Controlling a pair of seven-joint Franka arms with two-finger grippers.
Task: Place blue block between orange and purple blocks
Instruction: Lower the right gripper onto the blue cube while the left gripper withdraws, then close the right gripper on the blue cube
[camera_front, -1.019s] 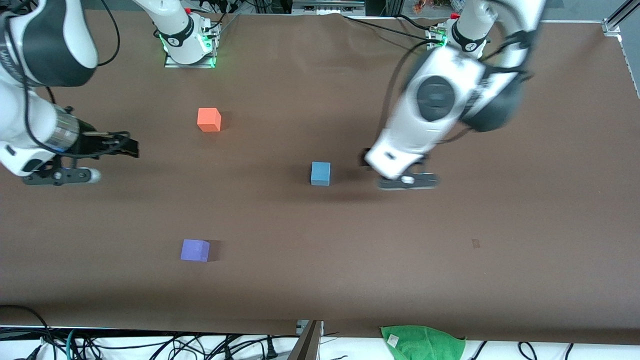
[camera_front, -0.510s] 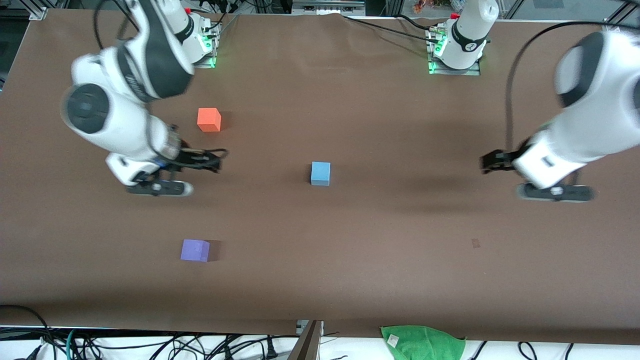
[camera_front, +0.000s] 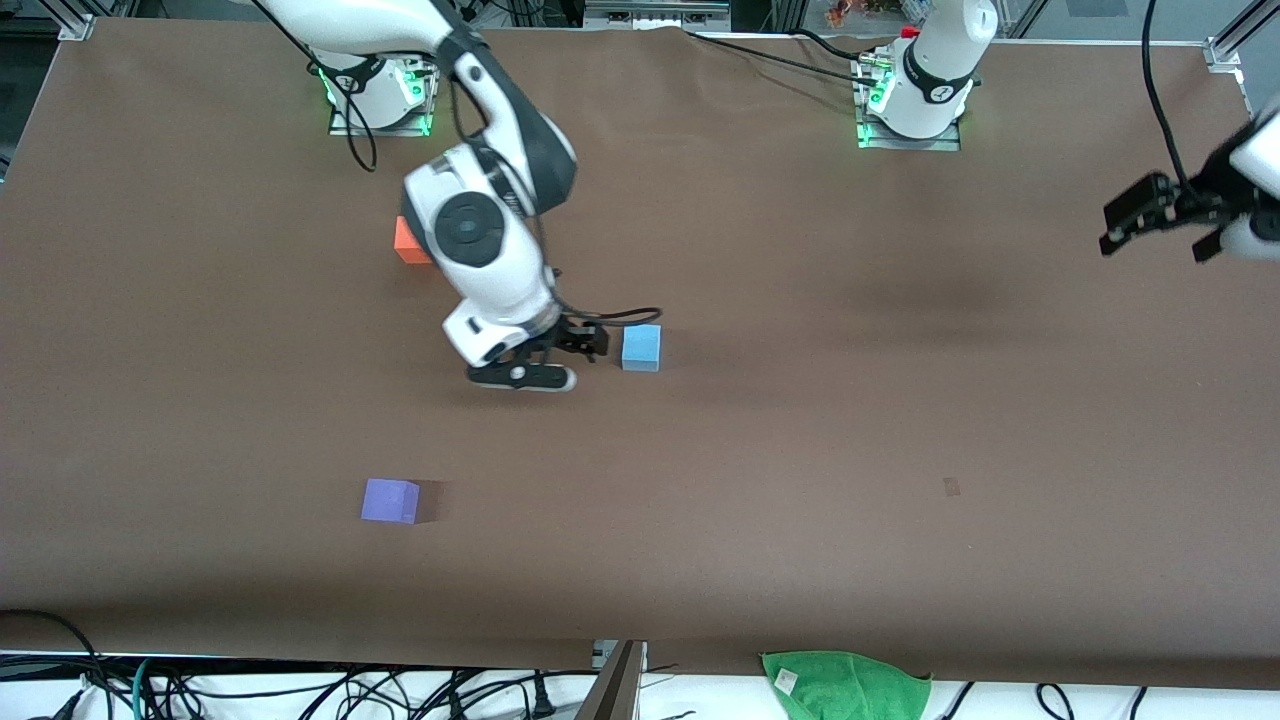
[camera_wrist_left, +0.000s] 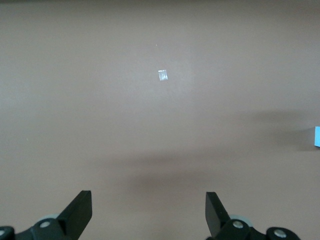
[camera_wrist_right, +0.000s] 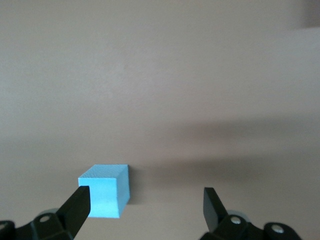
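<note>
My right gripper should lower about 4 cm and move about 3 cm across, toward the blue block, and only then close on it, since the block sits ahead of one finger and closing now would miss it.
The blue block (camera_front: 640, 347) sits mid-table, and the left wrist view catches a sliver of the blue block (camera_wrist_left: 317, 136). My right gripper (camera_front: 585, 340) is open and low beside it, on the side toward the right arm's end. In the right wrist view the blue block (camera_wrist_right: 105, 192) lies just ahead of one finger (camera_wrist_right: 80, 205) of the right gripper (camera_wrist_right: 146, 205), not between the two. The orange block (camera_front: 403, 242) is half hidden by the right arm. The purple block (camera_front: 390, 500) lies nearer the front camera. My left gripper (camera_front: 1150, 215) (camera_wrist_left: 148, 205) hangs open and empty over the left arm's end.
A green cloth (camera_front: 845, 685) and loose cables lie off the table's front edge. A small pale mark (camera_front: 951, 487) (camera_wrist_left: 163, 75) is on the brown table cover.
The right arm swept from its end of the table across to the blue block. The left arm swung away from the block to its own end. Both grippers stayed open.
</note>
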